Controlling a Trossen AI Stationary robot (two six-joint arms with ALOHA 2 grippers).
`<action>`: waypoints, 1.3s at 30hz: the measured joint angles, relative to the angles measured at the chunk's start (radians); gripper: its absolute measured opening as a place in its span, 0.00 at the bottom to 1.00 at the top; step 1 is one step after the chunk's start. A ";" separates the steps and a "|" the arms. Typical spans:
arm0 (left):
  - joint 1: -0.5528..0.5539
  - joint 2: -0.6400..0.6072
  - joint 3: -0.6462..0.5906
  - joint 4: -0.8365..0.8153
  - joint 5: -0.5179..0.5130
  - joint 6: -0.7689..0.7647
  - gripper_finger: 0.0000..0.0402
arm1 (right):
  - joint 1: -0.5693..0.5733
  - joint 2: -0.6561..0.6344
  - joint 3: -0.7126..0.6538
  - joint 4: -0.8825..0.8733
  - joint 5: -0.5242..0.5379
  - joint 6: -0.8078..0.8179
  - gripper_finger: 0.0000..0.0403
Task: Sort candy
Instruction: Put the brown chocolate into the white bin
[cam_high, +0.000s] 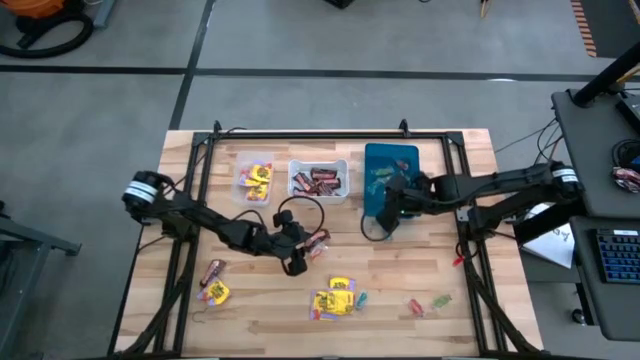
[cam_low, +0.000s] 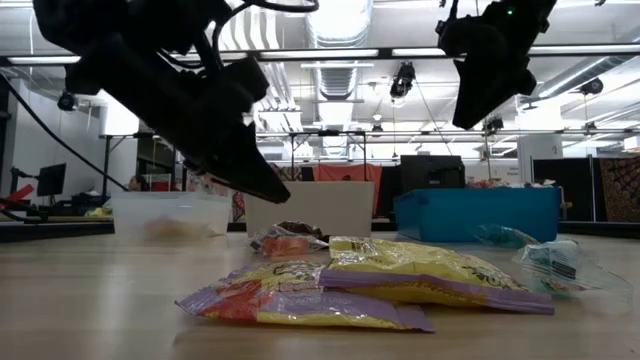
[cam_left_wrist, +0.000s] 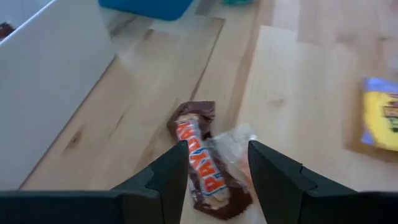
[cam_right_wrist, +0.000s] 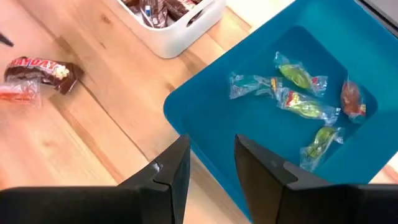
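Observation:
The dark brown-red bar has an end where its lettering begins. My left gripper needs to grab the bar by that end next, to sort it into the white bin (cam_high: 318, 181).
A dark brown-red bar (cam_left_wrist: 200, 163) lies flat on the table beside a clear wrapped piece (cam_left_wrist: 235, 142). It also shows in the high view (cam_high: 318, 243). My left gripper (cam_left_wrist: 217, 148) is open and hangs just above the bar, one finger on either side, touching nothing; it also shows in the high view (cam_high: 296, 257). My right gripper (cam_right_wrist: 211, 146) is open and empty above the near edge of the blue bin (cam_right_wrist: 261, 130), which holds several green, teal and red pieces (cam_right_wrist: 298, 93). Yellow packets (cam_high: 335, 297) lie near the table's front.
A clear bin (cam_high: 255, 180) with yellow packets and a white bin (cam_high: 319, 180) with brown bars stand at the back, left of the blue bin (cam_high: 390, 172). Loose sweets lie at the front left (cam_high: 213, 285) and front right (cam_high: 428, 303). A black cable loops behind the left gripper (cam_high: 300, 208).

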 joint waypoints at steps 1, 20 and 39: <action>0.000 0.006 0.000 0.003 -0.004 -0.001 0.38 | 0.006 0.004 0.000 0.001 0.005 0.005 0.29; 0.008 0.117 0.000 0.053 -0.067 -0.078 0.35 | 0.022 0.011 0.000 0.007 0.033 0.019 0.29; 0.008 0.101 0.000 0.042 -0.050 -0.068 0.02 | 0.022 0.011 0.000 0.018 0.033 0.016 0.29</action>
